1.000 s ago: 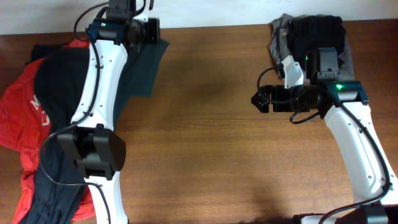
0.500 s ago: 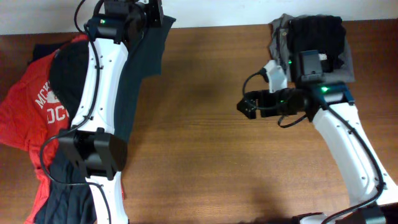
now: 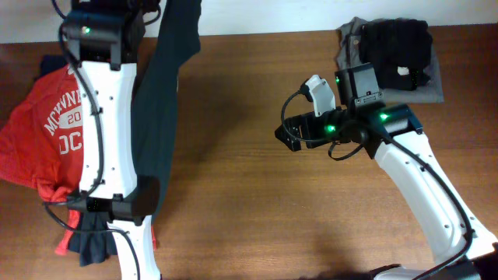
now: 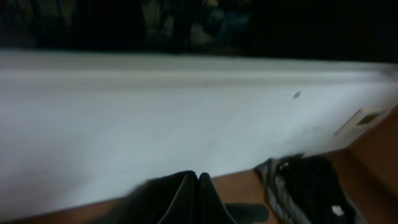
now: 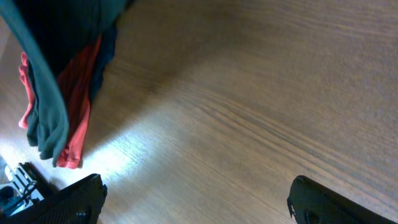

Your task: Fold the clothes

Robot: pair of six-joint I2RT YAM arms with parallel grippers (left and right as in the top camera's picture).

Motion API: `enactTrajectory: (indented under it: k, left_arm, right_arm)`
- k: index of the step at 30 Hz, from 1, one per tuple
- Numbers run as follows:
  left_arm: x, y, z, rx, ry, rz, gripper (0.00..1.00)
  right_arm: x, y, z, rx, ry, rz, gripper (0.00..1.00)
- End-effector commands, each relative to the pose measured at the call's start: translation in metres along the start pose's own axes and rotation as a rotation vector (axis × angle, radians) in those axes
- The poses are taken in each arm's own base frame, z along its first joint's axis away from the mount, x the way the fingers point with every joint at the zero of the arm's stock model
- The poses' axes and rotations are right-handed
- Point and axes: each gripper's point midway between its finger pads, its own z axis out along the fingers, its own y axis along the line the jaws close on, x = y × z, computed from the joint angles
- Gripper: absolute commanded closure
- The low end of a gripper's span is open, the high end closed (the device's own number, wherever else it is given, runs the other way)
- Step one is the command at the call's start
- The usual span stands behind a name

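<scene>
I need to spread the T-shirt flat for folding, so I should next grab the dark T-shirt with my right gripper by its free hanging edge, away from my left gripper.
The dark blackish-green T-shirt point(image 3: 162, 101) hangs in a long narrow strip from the top edge of the overhead view down to the table's left front. My left gripper point(image 4: 198, 190) is raised high and shut on its upper end; dark cloth bunches around the closed fingers. The NIKE lettering does not show. My right gripper point(image 3: 285, 134) is open and empty, low over the bare wood at the table's middle, pointing left toward the shirt. In the right wrist view its fingers point(image 5: 199, 202) are spread wide, and the shirt point(image 5: 46, 56) hangs at the upper left.
A red T-shirt with white print point(image 3: 43, 132) lies at the left, partly under the dark shirt, and shows in the right wrist view point(image 5: 78, 99). A grey folded garment point(image 3: 436, 78) with a black item on it sits at the back right. A white wall point(image 4: 186, 112) is behind the table.
My left arm has lifted the dark shirt much higher, drawing it off the red shirt into a long hanging strip. My right gripper has moved left across the table.
</scene>
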Motion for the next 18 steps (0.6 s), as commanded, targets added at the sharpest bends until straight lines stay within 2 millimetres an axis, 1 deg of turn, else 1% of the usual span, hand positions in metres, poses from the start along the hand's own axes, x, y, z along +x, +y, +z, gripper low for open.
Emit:
enactTrajectory:
  k: [1,6,11,12,13,18]
  left_arm:
    - [-0.036,-0.024,-0.035,0.053,-0.109,0.022,0.99]
    - [-0.053,-0.031,-0.051,0.064,-0.164,0.035,0.99]
    - [-0.056,-0.032,-0.053,0.066,-0.176,0.038,0.99]
    - [-0.055,-0.032,-0.053,0.066,-0.175,0.038,0.99]
    - [-0.055,-0.032,-0.053,0.065,-0.172,0.037,0.99]
    - [-0.055,-0.032,-0.053,0.065,-0.172,0.037,0.99]
  right_arm:
    - [0.0,0.016,0.008,-0.039,-0.002,-0.03,0.01]
    - [-0.008,0.038,0.015,-0.075,-0.034,-0.101,0.01]
    - [-0.02,0.072,0.029,-0.138,-0.08,-0.152,0.01]
    - [-0.022,0.08,0.035,-0.154,-0.086,-0.153,0.01]
    - [-0.024,0.093,0.044,-0.182,-0.093,-0.158,0.01]
    - [-0.023,0.139,0.082,-0.275,-0.097,-0.183,0.0]
